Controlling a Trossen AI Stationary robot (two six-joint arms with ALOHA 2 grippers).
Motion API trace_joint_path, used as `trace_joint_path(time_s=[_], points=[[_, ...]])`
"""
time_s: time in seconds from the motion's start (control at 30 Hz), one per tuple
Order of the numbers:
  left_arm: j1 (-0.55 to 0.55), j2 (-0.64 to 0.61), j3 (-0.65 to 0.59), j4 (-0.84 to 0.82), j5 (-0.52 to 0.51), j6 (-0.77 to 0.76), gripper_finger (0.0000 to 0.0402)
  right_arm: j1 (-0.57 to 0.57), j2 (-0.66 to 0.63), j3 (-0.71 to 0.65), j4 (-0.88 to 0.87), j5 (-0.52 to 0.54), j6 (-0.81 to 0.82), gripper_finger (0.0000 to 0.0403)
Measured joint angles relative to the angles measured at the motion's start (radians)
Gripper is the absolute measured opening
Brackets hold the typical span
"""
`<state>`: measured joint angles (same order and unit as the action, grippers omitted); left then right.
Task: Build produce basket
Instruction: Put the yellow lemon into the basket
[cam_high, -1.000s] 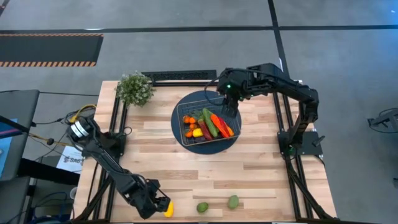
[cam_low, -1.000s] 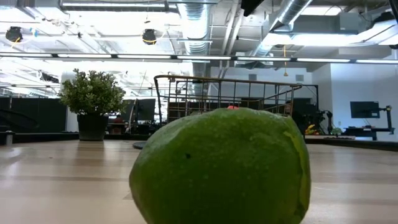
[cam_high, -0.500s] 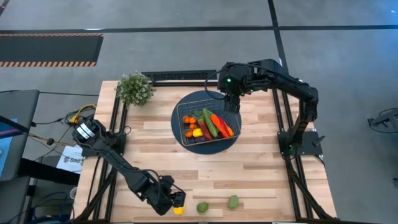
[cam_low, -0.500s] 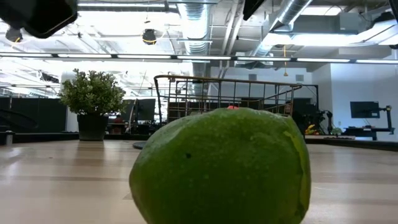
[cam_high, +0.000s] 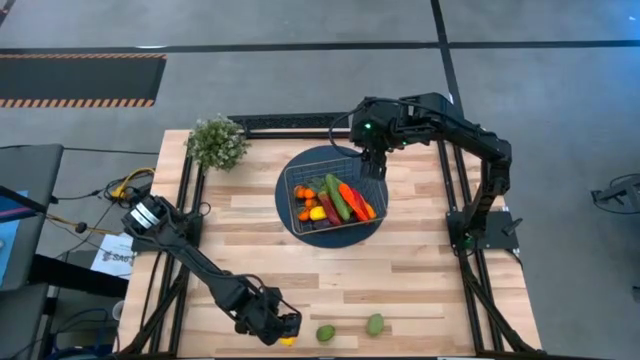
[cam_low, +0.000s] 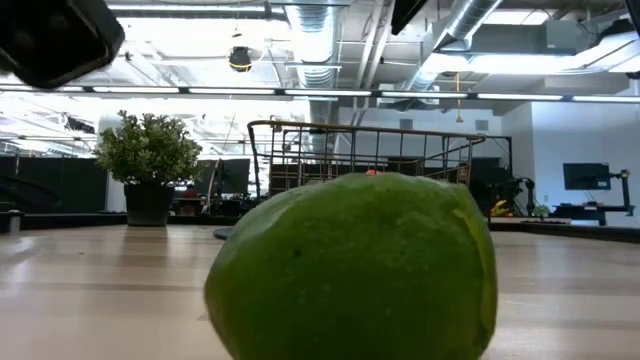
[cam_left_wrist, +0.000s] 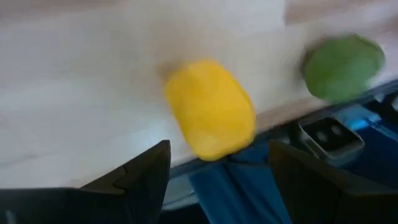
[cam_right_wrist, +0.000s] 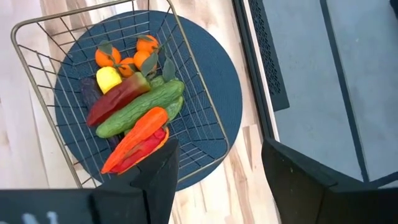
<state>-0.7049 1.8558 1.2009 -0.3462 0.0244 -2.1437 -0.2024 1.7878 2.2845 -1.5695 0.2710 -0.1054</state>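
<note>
I should lower my left gripper about 4 cm toward the yellow lemon (cam_high: 289, 342) (cam_left_wrist: 210, 109) before I close it on the lemon. Its fingers stop short of the lemon, so they would miss it if I closed now.
A yellow lemon (cam_left_wrist: 210, 109) lies at the table's near edge, just ahead of my left gripper (cam_left_wrist: 219, 146), whose open fingers stop short of the lemon. From above, the left gripper (cam_high: 283, 328) covers most of the lemon (cam_high: 289, 342). Two green limes (cam_high: 325, 333) (cam_high: 375, 323) rest on the wood to its right. The wire basket (cam_right_wrist: 87, 14) holds cucumbers (cam_right_wrist: 140, 102), peppers (cam_right_wrist: 134, 140), tangerines (cam_right_wrist: 124, 56) and a small lemon (cam_right_wrist: 109, 79). My right gripper (cam_high: 372, 165) hangs open above the basket's far right corner. My left gripper comes at the lemon slanting down, with both fingers still above it. Neither finger touches the lemon yet. The lemon lies on the table, close to the near edge.
The basket stands on a dark blue round disc (cam_high: 330, 240) in the table's far middle. A potted plant (cam_high: 217, 142) stands at the far left corner. A lime (cam_low: 350, 270) fills the low view. Bare wood lies between the basket and the near edge.
My left gripper has gone along the near edge toward the table's right, closer to the limes. The lemon now lies farther right than a second ago, still just ahead of the fingers.
</note>
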Motion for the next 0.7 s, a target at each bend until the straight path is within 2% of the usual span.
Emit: trace_joint_path(time_s=[0.3,0.53,0.7], points=[[0.028,0.063,0.003,0.025,0.04,0.008,0.0254,0.0,0.0,0.0,-0.001,-0.003,-0.02,0.0244],[0.044,0.078,0.003,0.025,-0.009,0.007,0.0254,0.0,0.0,0.0,-0.001,-0.004,-0.038,0.0244],[0.044,0.078,0.003,0.015,-0.007,0.0,0.0254,0.0,0.0,0.0,-0.001,-0.005,-0.043,0.0244]])
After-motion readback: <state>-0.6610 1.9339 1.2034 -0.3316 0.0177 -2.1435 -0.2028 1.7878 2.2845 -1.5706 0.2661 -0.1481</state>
